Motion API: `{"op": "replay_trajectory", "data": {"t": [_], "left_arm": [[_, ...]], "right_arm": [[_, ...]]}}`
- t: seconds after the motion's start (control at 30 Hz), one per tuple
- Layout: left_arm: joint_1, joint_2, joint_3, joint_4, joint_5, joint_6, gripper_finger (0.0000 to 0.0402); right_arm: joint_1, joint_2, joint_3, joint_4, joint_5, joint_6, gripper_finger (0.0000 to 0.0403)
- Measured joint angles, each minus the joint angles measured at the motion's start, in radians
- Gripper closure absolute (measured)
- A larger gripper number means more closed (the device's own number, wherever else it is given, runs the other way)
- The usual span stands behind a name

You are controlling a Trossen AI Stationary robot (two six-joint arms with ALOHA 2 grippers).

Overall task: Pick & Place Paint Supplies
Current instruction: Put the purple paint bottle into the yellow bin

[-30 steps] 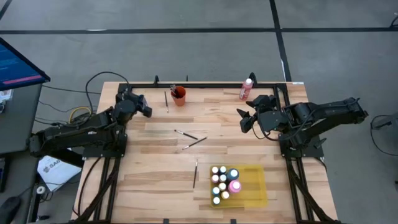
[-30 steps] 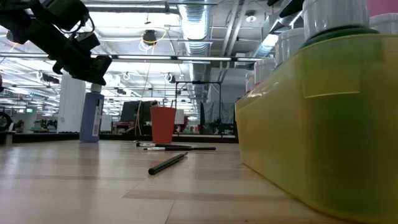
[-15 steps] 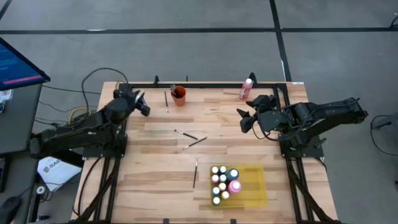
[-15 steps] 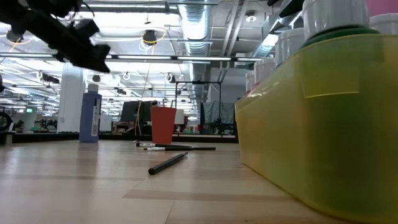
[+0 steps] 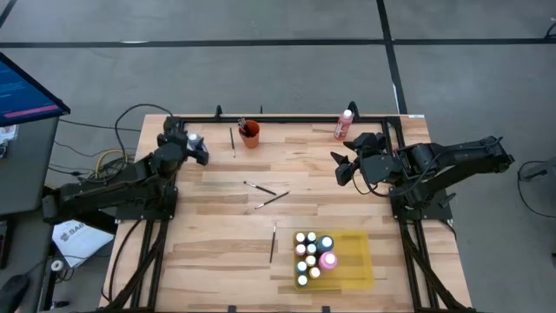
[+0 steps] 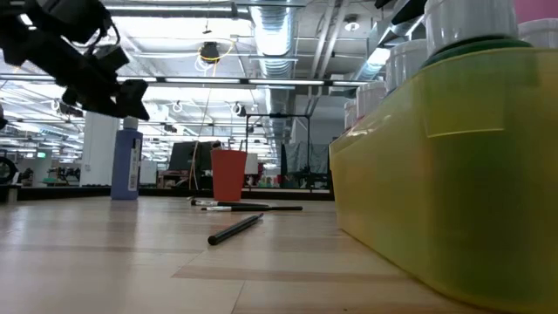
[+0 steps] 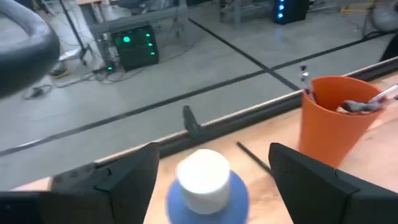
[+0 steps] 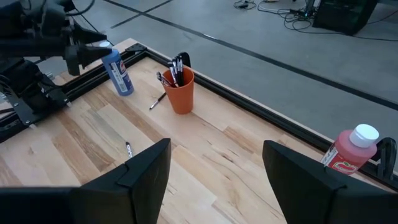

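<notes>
I should next pick up the blue paint bottle by its white cap [image 5: 194, 139] with my left gripper, to bring it to the yellow tray [image 5: 354, 263].
A blue paint bottle [image 6: 127, 166] with a white cap [image 7: 202, 173] stands upright near the table's far left corner. My left gripper [image 7: 214, 152] is open, one finger on either side of the cap, with a gap on both sides. My right gripper [image 5: 340, 165] hangs open over the table's right part with nothing between its fingers. A red bottle [image 5: 344, 124] stands at the far edge. An orange cup [image 5: 250, 133] holds brushes. Several thin brushes [image 5: 266, 193] lie loose mid-table. Several bottles [image 5: 311, 256] stand in the yellow tray [image 5: 354, 263].
A dark rail [image 8: 261, 121] runs along the table's far edge behind the cup and bottles. One brush [image 5: 232, 139] lies just left of the cup, another [image 5: 272, 242] left of the tray. Bare wood lies between the loose brushes and the near edge.
My left gripper has risen a little, then come back down over the blue bottle's cap, and it has opened. The bottle has stayed where it stood.
</notes>
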Motion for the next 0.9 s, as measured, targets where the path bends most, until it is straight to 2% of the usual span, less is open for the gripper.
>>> {"op": "replay_trajectory", "data": {"t": [0.13,0.27,0.4,0.6,0.7,0.9], "left_arm": [[0.000,0.000,-0.038,0.052,-0.005,-0.004,0.0102],[0.000,0.000,-0.040,0.061,-0.031,-0.002,0.0126],[0.000,0.006,-0.041,0.060,-0.039,-0.001,0.0183],[0.000,0.031,-0.080,0.079,0.007,-0.028,0.0284],[0.000,0.029,-0.082,0.087,0.022,-0.030,0.0315],[0.001,0.030,-0.086,0.120,0.044,-0.011,0.0316]], "right_arm": [[0.000,0.000,0.000,0.000,0.000,0.000,0.0154],[0.000,0.000,0.000,0.000,0.000,0.000,0.0154],[0.000,0.000,0.000,0.000,0.000,0.000,0.0154],[0.000,0.000,0.000,0.000,0.000,0.004,0.0154],[0.000,0.000,0.000,0.000,0.000,0.008,0.0154],[0.000,0.000,0.000,0.002,0.000,0.011,0.0154]]}}
